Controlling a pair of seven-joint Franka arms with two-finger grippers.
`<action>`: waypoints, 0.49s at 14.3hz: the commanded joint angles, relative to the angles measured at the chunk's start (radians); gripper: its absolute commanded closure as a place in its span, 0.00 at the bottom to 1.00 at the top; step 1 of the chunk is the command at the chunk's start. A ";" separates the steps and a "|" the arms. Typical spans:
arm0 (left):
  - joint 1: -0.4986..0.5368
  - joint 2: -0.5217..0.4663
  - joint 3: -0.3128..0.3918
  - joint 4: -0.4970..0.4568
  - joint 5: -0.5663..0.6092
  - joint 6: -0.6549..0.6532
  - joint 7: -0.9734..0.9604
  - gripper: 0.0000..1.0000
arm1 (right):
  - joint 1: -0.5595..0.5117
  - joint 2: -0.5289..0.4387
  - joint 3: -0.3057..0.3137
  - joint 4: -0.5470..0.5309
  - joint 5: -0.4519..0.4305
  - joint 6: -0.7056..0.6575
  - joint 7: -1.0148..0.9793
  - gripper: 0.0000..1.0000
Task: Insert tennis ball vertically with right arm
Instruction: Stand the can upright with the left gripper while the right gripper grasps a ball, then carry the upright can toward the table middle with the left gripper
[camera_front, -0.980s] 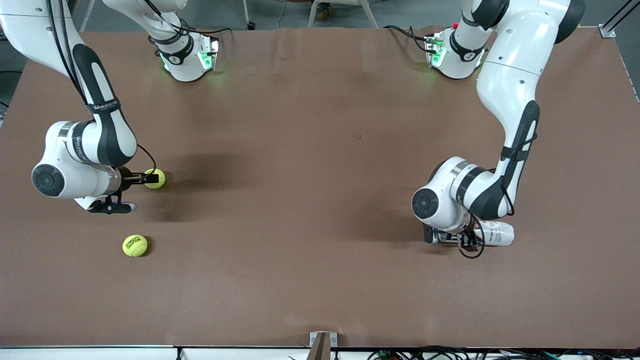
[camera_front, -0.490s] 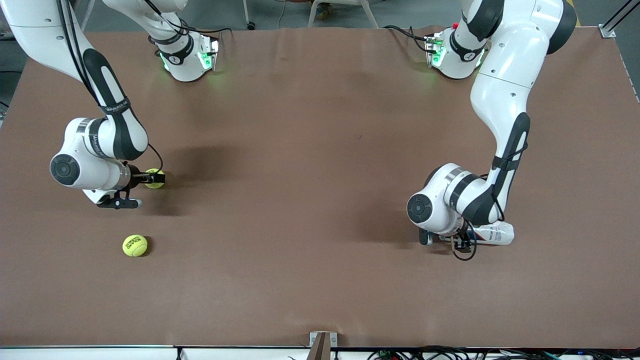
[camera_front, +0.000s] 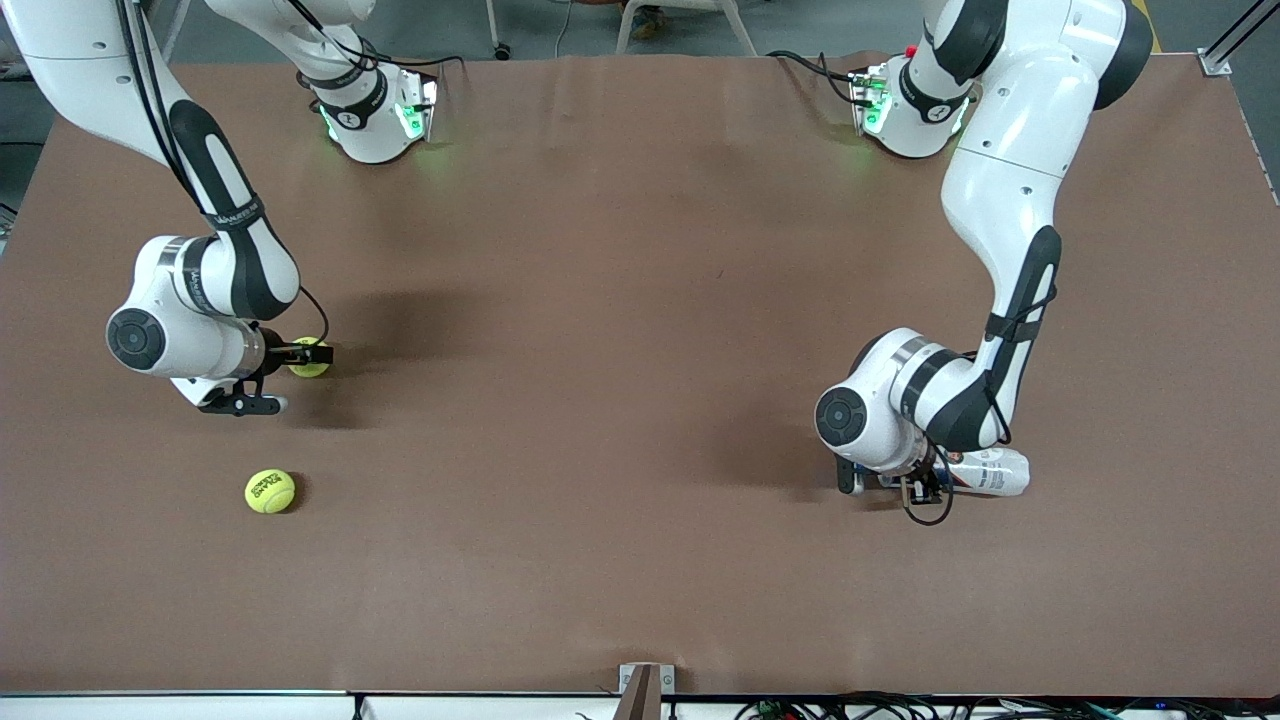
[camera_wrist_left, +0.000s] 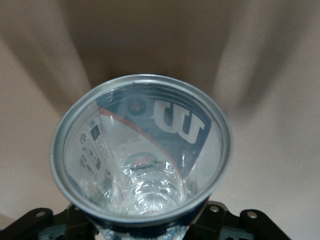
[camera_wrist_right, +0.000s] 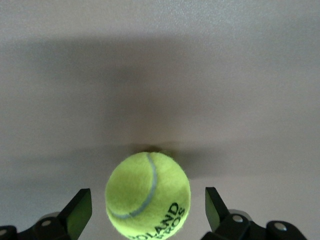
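Note:
My right gripper should next grab the tennis ball by its round sides. It should then put the ball vertically into the plastic can (camera_front: 990, 472).
A yellow-green tennis ball (camera_front: 310, 362) lies on the brown table toward the right arm's end. My right gripper (camera_front: 303, 354) is low over the table with its fingers open on either side of this ball. In the right wrist view the ball (camera_wrist_right: 148, 196) sits between the two black fingers (camera_wrist_right: 79, 211) with a gap on each side. A clear plastic ball can (camera_front: 990, 472) lies on its side toward the left arm's end. My left gripper (camera_wrist_left: 145, 231) is shut on the can, whose open metal-rimmed mouth (camera_wrist_left: 142, 79) shows empty inside.
A second tennis ball (camera_front: 270, 491) lies loose on the table, nearer to the front camera than the first ball. The brown table (camera_front: 620, 400) stretches wide between the two arms.
My right arm has shifted a little toward the table's middle and closed in on the ball. My left arm has shifted slightly with the can.

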 joint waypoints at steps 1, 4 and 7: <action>0.005 0.004 -0.004 0.015 0.003 0.022 0.007 0.40 | -0.009 0.005 0.008 -0.012 0.003 0.025 -0.001 0.00; 0.005 -0.016 -0.049 0.017 -0.015 0.039 0.013 0.40 | -0.012 0.013 0.006 -0.011 0.003 0.029 -0.001 0.00; 0.012 -0.082 -0.104 0.019 -0.171 0.037 0.025 0.39 | -0.012 0.020 0.006 -0.012 0.003 0.027 -0.002 0.02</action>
